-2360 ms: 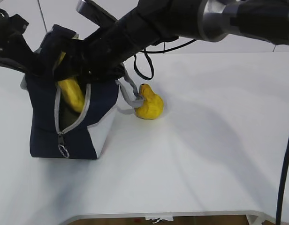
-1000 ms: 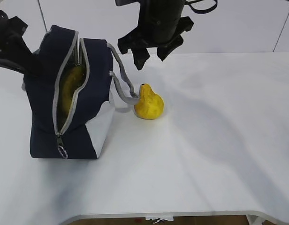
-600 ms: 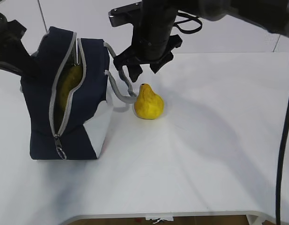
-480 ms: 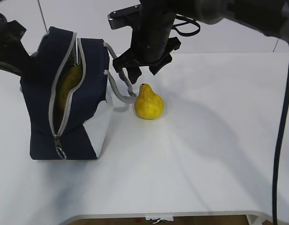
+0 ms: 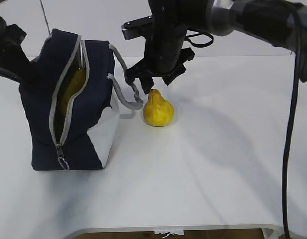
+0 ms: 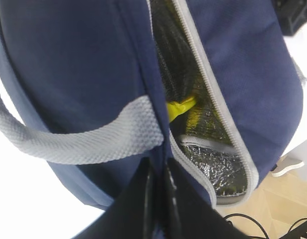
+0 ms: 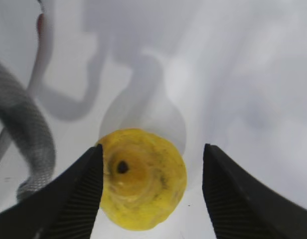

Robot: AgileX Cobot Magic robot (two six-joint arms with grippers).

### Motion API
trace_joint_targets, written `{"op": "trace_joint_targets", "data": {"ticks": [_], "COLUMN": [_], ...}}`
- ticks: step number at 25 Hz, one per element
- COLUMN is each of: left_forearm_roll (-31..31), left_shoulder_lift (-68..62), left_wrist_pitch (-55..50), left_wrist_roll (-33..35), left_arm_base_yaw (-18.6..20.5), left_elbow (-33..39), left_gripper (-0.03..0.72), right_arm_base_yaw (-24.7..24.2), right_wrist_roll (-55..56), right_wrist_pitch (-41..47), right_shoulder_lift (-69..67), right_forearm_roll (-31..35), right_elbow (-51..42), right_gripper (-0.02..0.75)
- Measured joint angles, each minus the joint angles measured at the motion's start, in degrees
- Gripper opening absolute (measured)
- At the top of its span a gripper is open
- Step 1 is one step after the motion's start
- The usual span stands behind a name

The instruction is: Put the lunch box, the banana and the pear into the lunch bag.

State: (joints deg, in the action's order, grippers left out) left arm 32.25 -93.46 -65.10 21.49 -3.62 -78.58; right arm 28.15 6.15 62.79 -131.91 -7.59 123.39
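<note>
My right gripper's fingers stop level with the pear's stem end [image 5: 153, 92], so closing now would miss the pear's body [image 5: 158, 113]. The right gripper lowers first, then closes.
The navy lunch bag [image 5: 88, 107] stands at the left with its zipper open. The banana [image 5: 73, 88] is inside it, and its yellow end shows in the left wrist view [image 6: 181, 106] against the silver lining. My left gripper [image 6: 159, 175] is shut on the bag's upper fabric edge beside the opening. The pear [image 5: 157, 110] stands upright on the table just right of the bag. My right gripper [image 5: 152, 83] is open just above the pear [image 7: 143, 184], one finger on each side of it [image 7: 152, 149]. The lunch box is out of view.
The bag's grey webbing handle [image 5: 124, 89] loops out toward the pear and lies just left of my right gripper's left finger [image 7: 24, 124]. The white table [image 5: 218, 149] extends right and front. A black cable [image 5: 290, 149] hangs at the right edge.
My right gripper left the banana in the bag, rose out of it, then moved right and down over the pear, open. The bag and left gripper stay put.
</note>
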Motion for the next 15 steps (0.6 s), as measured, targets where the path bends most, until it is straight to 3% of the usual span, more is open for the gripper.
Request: {"op": "trace_joint_targets", "data": {"ticks": [10,15], "left_forearm_roll": [-0.19,-0.19], "left_shoulder_lift": [0.00,0.00], "left_wrist_pitch": [0.00,0.00], "left_wrist_roll": [0.00,0.00], "left_arm_base_yaw": [0.00,0.00], "left_elbow": [0.00,0.00], "left_gripper": [-0.006,-0.006], "right_arm_base_yaw": [-1.64,-1.64], "right_wrist_roll": [0.43,0.43], "right_wrist_pitch": [-0.11,-0.22], "right_shoulder_lift": [0.00,0.00], "right_forearm_roll": [7.22,7.59], "right_elbow": [0.00,0.00], "right_gripper": [0.487,0.487]}}
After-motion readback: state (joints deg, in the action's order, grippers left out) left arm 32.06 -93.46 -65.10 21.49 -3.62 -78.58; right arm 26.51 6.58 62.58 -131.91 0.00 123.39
